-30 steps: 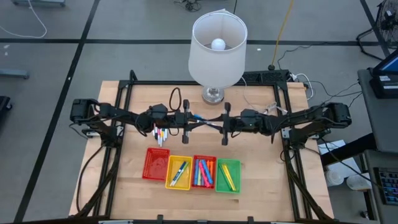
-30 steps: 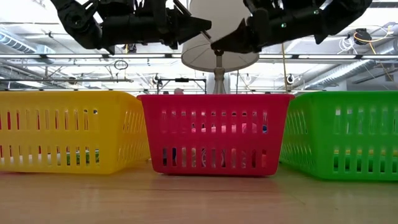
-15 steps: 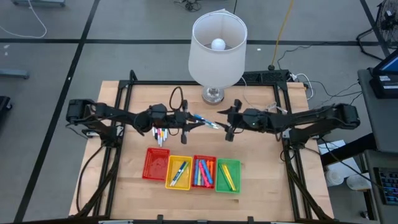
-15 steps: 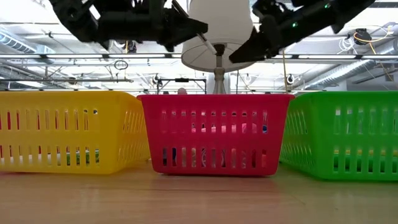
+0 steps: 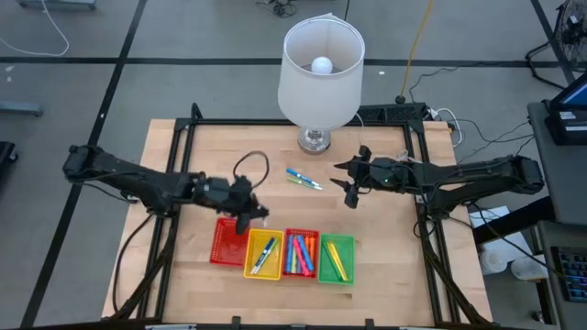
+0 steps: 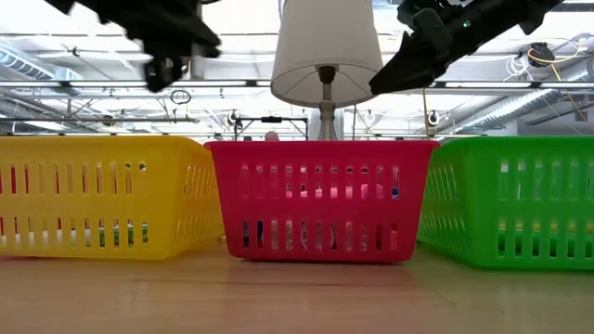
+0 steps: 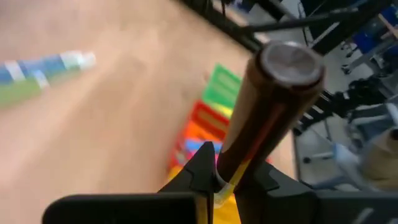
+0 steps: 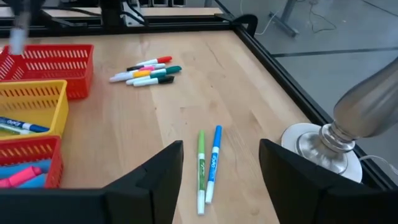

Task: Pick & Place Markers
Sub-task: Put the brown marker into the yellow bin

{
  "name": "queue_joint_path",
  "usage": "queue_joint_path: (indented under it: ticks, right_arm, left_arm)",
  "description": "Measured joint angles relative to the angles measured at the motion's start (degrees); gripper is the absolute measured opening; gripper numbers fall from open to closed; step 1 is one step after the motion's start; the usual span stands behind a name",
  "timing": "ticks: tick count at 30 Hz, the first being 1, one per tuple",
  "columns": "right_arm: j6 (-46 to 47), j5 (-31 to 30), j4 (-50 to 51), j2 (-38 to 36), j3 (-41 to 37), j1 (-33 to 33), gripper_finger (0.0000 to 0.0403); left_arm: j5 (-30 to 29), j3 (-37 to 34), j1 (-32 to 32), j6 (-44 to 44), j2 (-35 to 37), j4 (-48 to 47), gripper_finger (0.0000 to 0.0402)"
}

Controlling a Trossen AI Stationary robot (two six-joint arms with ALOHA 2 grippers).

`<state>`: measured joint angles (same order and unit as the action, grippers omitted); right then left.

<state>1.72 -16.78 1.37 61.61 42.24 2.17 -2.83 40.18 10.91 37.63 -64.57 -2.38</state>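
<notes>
The dark marker is beyond the yellow tray's far rim point(image 5: 267, 230), so it is too early to release. My left gripper should lower it about 11 cm and move it about 10 cm across, into the tray, next, before letting go.
My left gripper point(image 5: 253, 213) hangs just beyond the far rims of the left red tray point(image 5: 229, 240) and the yellow tray point(image 5: 264, 254), shut on a dark marker point(image 7: 273, 106). My right gripper point(image 5: 352, 187) stands open above the table right of centre, with nothing between its fingers. A blue and a green marker point(image 5: 303, 177) lie flat side by side on the wood between the grippers; they also show in the right wrist view point(image 8: 208, 168). A cluster of white markers with coloured caps point(image 8: 146, 71) lies flat beyond the trays. My left gripper pinches the dark marker's barrel point(image 7: 231, 169) between its two fingers, near the middle, with both ends sticking out. The marker runs on past the fingertips, its round capped end point(image 7: 291, 61) pointing back up toward the wrist camera. It is lifted clear, higher than the trays but still beyond their far rims.
A second red tray point(image 5: 301, 252) with pink and blue markers and a green tray point(image 5: 336, 258) with yellow ones stand in the row near the front. A white-shaded lamp point(image 5: 320, 64) stands on its metal base point(image 8: 326, 146) at the far middle. A black frame point(image 5: 303, 124) borders the table.
My right gripper has opened and drawn back toward the table's right edge. My left gripper, still shut, has swung from the table's middle toward the near left, to just beyond the trays' far rims, carrying the dark marker. The blue and green markers now lie uncovered on the wood.
</notes>
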Motion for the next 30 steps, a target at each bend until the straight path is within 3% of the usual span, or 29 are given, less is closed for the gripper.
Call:
queue_joint_path:
  ticks: [6, 13, 18, 24, 30]
  right_arm:
    - [-0.4, 0.0, -0.1, -0.1, 0.0, 0.0, 0.0196]
    - [-0.5, 0.1, -0.2, 0.0, 0.0, 0.0, 0.0196]
    - [-0.5, 0.1, -0.5, 0.0, 0.0, 0.0, 0.0196]
    - [-0.5, 0.1, -1.4, 0.0, 0.0, 0.0, 0.0196]
    - [-0.2, 0.3, -1.6, 0.0, 0.0, 0.0, 0.0196]
  left_arm:
    - [-5.9, 0.0, 7.5, 14.1, -4.0, -3.7, 0.0036]
    - [-2.2, 0.0, 11.4, 25.9, -14.7, -3.5, 0.0036]
    - [3.1, 0.0, 11.5, 28.1, -19.7, -2.1, 0.0036]
    - [7.7, 0.0, 11.5, 25.3, -20.3, 2.7, 0.0037]
    - [11.5, 0.0, 11.5, 23.9, -20.4, 3.2, 0.0105]
